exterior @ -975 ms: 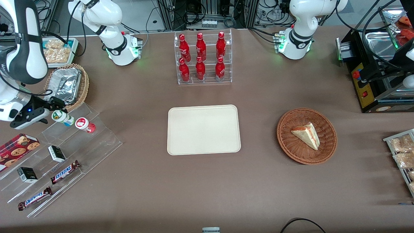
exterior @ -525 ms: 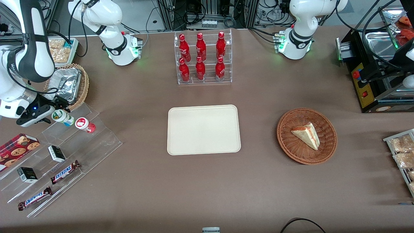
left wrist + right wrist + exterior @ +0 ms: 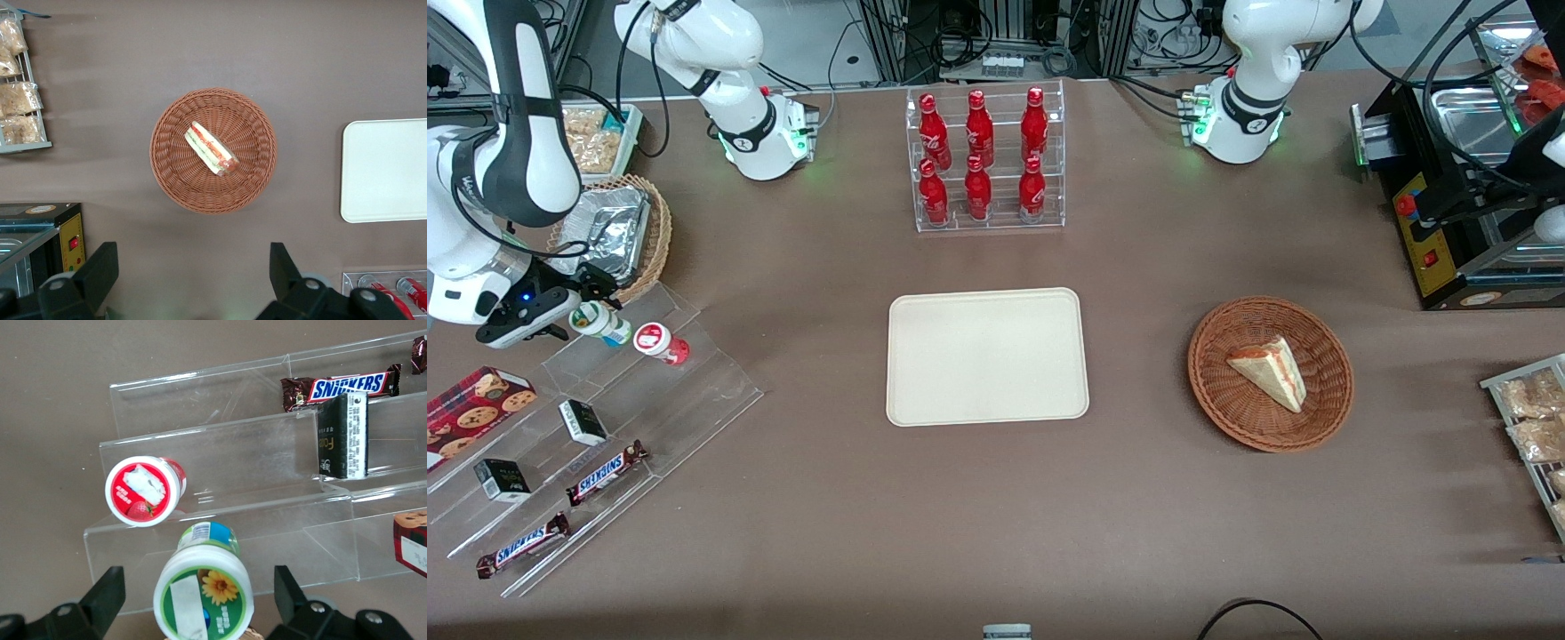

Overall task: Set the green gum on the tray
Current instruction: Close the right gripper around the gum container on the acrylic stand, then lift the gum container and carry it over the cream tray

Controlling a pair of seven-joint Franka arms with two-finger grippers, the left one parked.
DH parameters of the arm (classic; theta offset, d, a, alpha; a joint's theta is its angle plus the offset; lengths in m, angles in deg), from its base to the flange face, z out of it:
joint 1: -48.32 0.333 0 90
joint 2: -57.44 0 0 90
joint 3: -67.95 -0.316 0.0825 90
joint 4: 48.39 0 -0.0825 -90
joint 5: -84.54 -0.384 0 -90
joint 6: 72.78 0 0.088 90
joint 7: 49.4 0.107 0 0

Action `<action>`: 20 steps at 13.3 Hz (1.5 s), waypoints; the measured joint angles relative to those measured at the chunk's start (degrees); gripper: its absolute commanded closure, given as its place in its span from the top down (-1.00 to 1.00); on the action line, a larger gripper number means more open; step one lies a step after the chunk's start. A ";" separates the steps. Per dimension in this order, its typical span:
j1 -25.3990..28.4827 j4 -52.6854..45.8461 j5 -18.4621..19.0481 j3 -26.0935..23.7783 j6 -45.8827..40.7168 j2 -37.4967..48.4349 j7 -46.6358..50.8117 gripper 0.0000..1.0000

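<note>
I will next grab the green gum by its white-rimmed lid [image 3: 583,316] with my right gripper. Then I will place the gum on the cream tray [image 3: 987,356].
The green gum [image 3: 601,324] lies on its side on the top step of a clear acrylic stepped rack [image 3: 649,391], toward the working arm's end of the table. My right gripper [image 3: 578,309] is open at the gum's lid end. In the right wrist view the green-and-white lid [image 3: 203,597] sits between the two fingers of the gripper [image 3: 199,587], with a gap on each side. The cream tray [image 3: 987,356] lies bare in the middle of the table and also shows in the left wrist view [image 3: 387,170].
A red-lidded canister [image 3: 660,341] lies beside the green gum, on the next step down. Lower steps hold Snickers bars [image 3: 605,471] and small dark boxes [image 3: 583,421]. A wicker basket with a foil container [image 3: 618,236] is close by. A bottle rack [image 3: 983,160] and a sandwich basket [image 3: 1270,373] stand elsewhere.
My right arm has moved a little farther from the front camera and closer to the green gum, so the open fingers now flank its lid. The gum has not moved.
</note>
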 measured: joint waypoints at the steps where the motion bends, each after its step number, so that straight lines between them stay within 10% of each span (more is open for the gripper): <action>1: 0.00 0.01 0.00 0.02 0.00 0.00 -0.05 0.98; 5: -0.38 0.04 0.00 0.12 0.00 -0.01 -0.35 0.87; 6: -0.46 0.07 0.00 0.20 0.00 -0.01 -0.41 0.48; 8: -0.48 0.09 0.00 0.25 0.00 -0.02 -0.65 -0.99; 15: -0.38 -1.10 0.00 -0.27 -1.22 -0.03 -0.79 -1.00; 20: 7.96 -15.72 -0.24 -0.89 -18.54 -0.36 8.02 -1.00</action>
